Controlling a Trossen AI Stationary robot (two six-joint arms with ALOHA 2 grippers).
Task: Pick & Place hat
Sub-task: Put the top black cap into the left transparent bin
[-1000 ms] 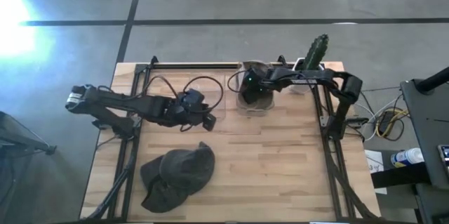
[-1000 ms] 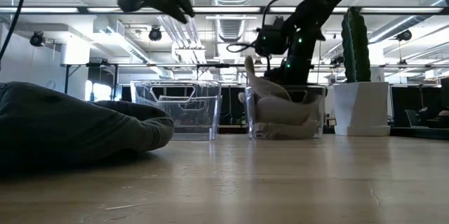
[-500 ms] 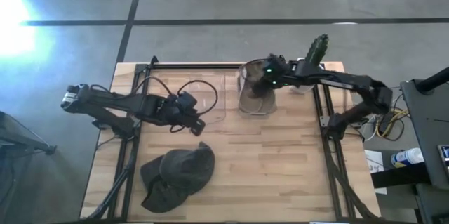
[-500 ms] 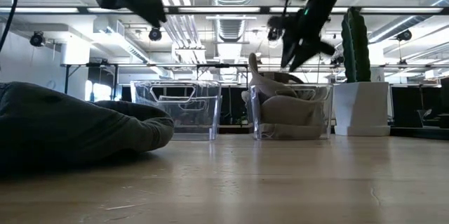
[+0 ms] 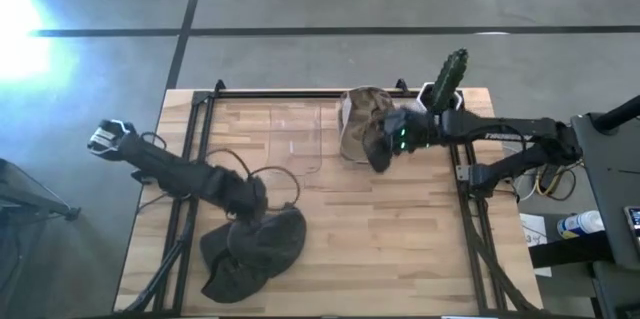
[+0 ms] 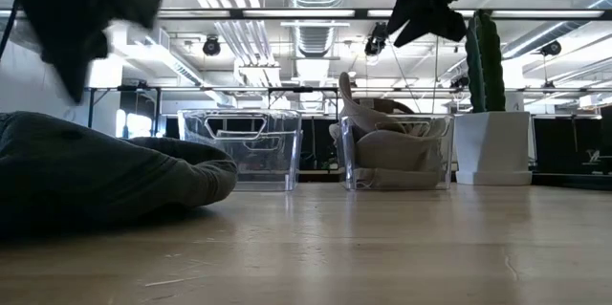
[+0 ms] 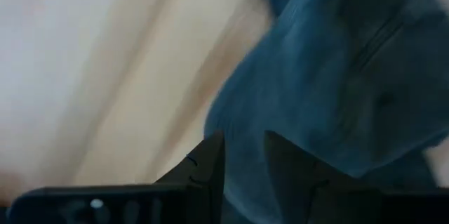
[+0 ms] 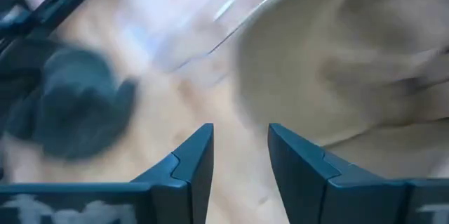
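Observation:
Next, the left gripper reaches the dark grey hat and grips its brim (image 7: 256, 108), to place the hat in the empty clear bin.
Two dark grey hats (image 5: 255, 249) (image 6: 96, 176) lie together on the table's near left part. My left gripper (image 5: 247, 199) (image 6: 72, 28) (image 7: 244, 161) hangs above their far edge, open by a narrow gap and clear of the cloth (image 7: 351, 76). A tan hat (image 5: 362, 117) (image 6: 387, 142) (image 8: 351, 62) sits in a clear bin (image 5: 345, 147), one part sticking up past the rim. My right gripper (image 5: 383, 154) (image 6: 421, 4) (image 8: 240, 147) is open, high above the table just near and right of that bin.
A second clear bin (image 5: 290, 129) (image 6: 239, 147) stands left of the tan hat's bin. A cactus (image 5: 448, 74) (image 6: 486, 52) in a white pot stands at the far right corner. Bare wood lies across the table's middle and near right.
My left gripper has swung from beside the left-hand clear bin toward the table's near edge and now hangs over the dark hats. My right gripper has risen out of the tan hat's bin and drawn back toward the near right. The tan hat stays in the bin.

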